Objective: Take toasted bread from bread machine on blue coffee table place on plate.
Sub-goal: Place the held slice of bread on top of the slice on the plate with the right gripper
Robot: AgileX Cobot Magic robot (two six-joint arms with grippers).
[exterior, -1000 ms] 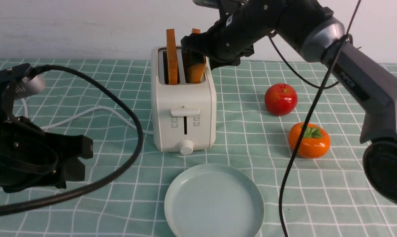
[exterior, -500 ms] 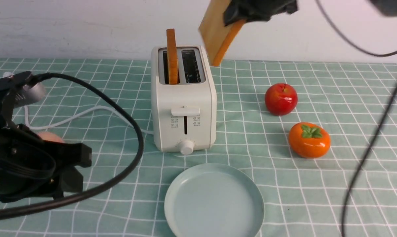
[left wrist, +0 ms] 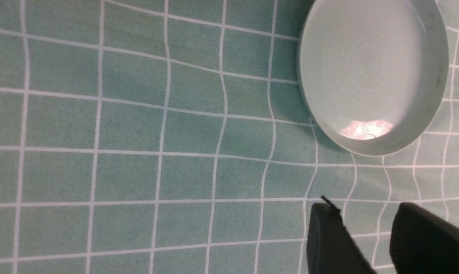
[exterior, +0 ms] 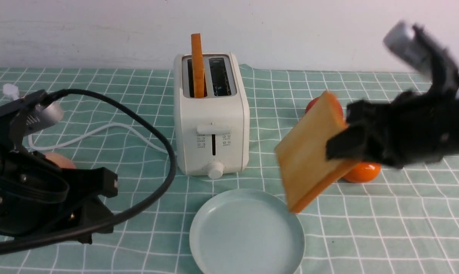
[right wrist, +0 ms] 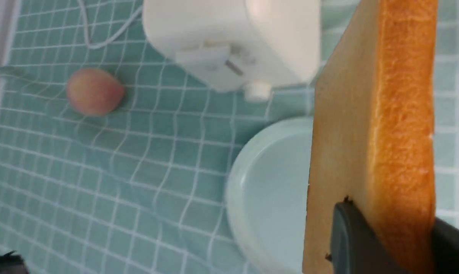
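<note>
The left gripper grabs the remaining slice by its upper end (exterior: 196,41) next, above the narrow toaster slot (exterior: 191,80), to place the slice on the plate.
My right gripper (exterior: 343,146) is shut on one slice of toasted bread (exterior: 309,152) and holds it tilted in the air, its lower corner just above the right rim of the pale blue-green plate (exterior: 246,234). In the right wrist view the fingers clamp the slice (right wrist: 366,133) over the plate (right wrist: 275,190). The second slice (exterior: 197,64) stands in the left slot of the cream-white bread machine (exterior: 212,114); the right slot is empty. My left gripper (exterior: 105,203) is open and empty, low over the green grid cloth (left wrist: 138,133), left of the plate (left wrist: 370,72).
A red apple (exterior: 311,105) shows only as a sliver behind the held toast. An orange persimmon (exterior: 362,172) sits partly behind my right gripper. A peach (exterior: 59,160) lies at the left. A white power cord (exterior: 99,131) and my black cable (exterior: 164,152) run left of the toaster.
My right gripper lifted the slice out of the toaster's right slot, then swung it down and right to above the plate's right edge. My left arm shifted slightly.
</note>
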